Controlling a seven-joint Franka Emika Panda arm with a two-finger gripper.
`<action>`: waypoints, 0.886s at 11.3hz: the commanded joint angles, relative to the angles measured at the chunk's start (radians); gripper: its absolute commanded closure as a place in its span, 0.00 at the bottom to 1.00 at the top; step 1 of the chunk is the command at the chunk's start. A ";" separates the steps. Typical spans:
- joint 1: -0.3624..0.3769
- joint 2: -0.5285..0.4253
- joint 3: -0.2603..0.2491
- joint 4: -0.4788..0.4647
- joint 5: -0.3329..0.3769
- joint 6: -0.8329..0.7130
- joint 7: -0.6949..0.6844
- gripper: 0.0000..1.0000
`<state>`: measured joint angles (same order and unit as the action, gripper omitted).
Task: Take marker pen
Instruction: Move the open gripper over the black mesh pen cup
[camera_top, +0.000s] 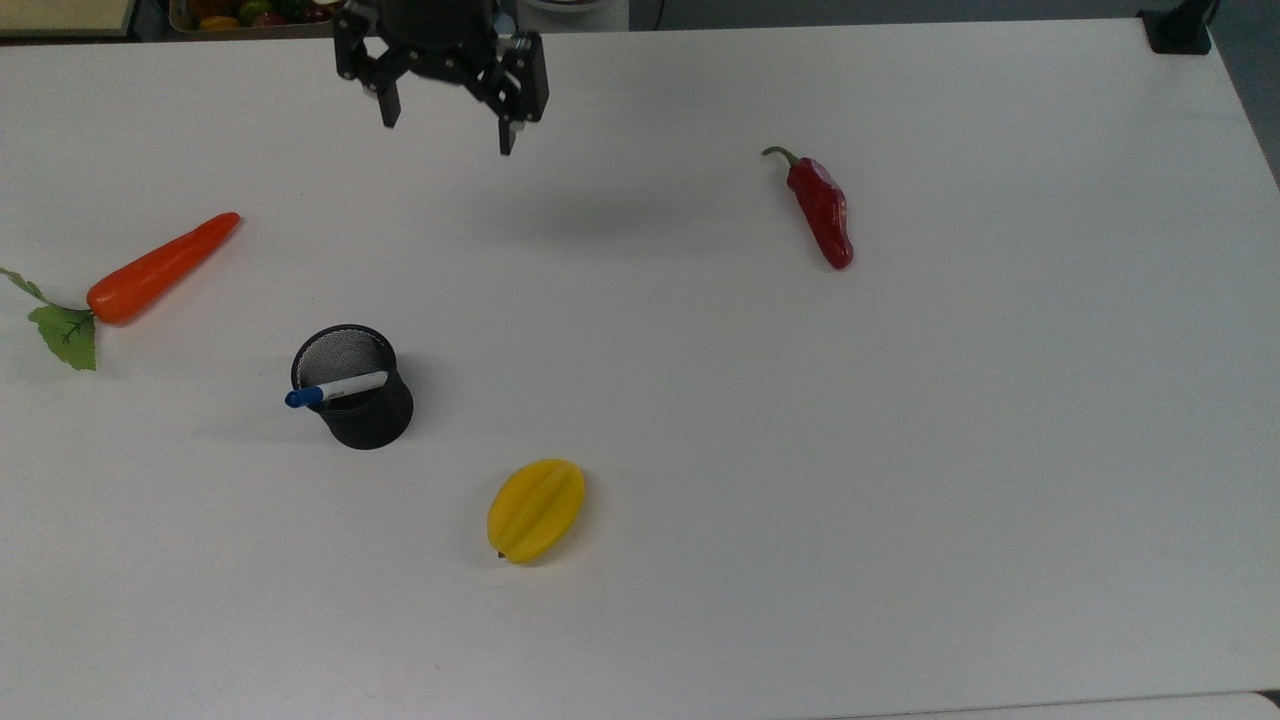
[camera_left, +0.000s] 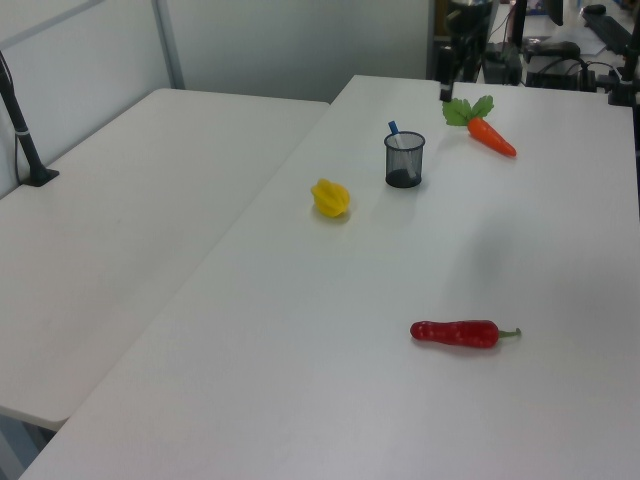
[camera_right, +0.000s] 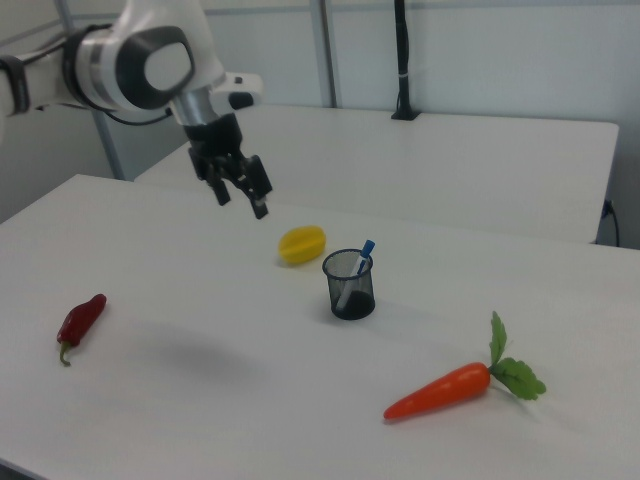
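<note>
My gripper takes the marker pen by its blue cap end (camera_left: 394, 128) next. Then it raises the marker pen out of the black mesh cup (camera_left: 404, 162).
The marker pen (camera_top: 337, 388) is white with a blue cap and leans in a black mesh cup (camera_top: 375, 420), cap end poking over the rim toward the top view's left. Its blue cap (camera_left: 393, 127) also sticks up from the cup (camera_left: 404, 162) in the left view, and the pen (camera_right: 359, 262) shows again in the right view. My gripper (camera_top: 447, 125) hangs open and empty above the table near the far edge, well apart from the cup. In the right view the gripper (camera_right: 241, 200) is up and to the left of the cup (camera_right: 350, 292).
An orange carrot (camera_top: 160, 268) lies at the top view's left. A red chili (camera_top: 822, 210) lies at the right and a yellow starfruit (camera_top: 535, 510) in front of the cup. A crate of toy produce (camera_top: 250, 14) sits beyond the white table (camera_top: 900, 450).
</note>
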<state>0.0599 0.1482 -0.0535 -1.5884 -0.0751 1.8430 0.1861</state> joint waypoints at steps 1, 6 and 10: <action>-0.064 0.085 -0.003 0.002 0.020 0.161 0.039 0.00; -0.133 0.224 -0.003 0.002 0.006 0.477 0.044 0.00; -0.149 0.292 -0.005 0.004 -0.006 0.629 0.044 0.04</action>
<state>-0.0806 0.4209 -0.0558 -1.5878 -0.0750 2.4103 0.2139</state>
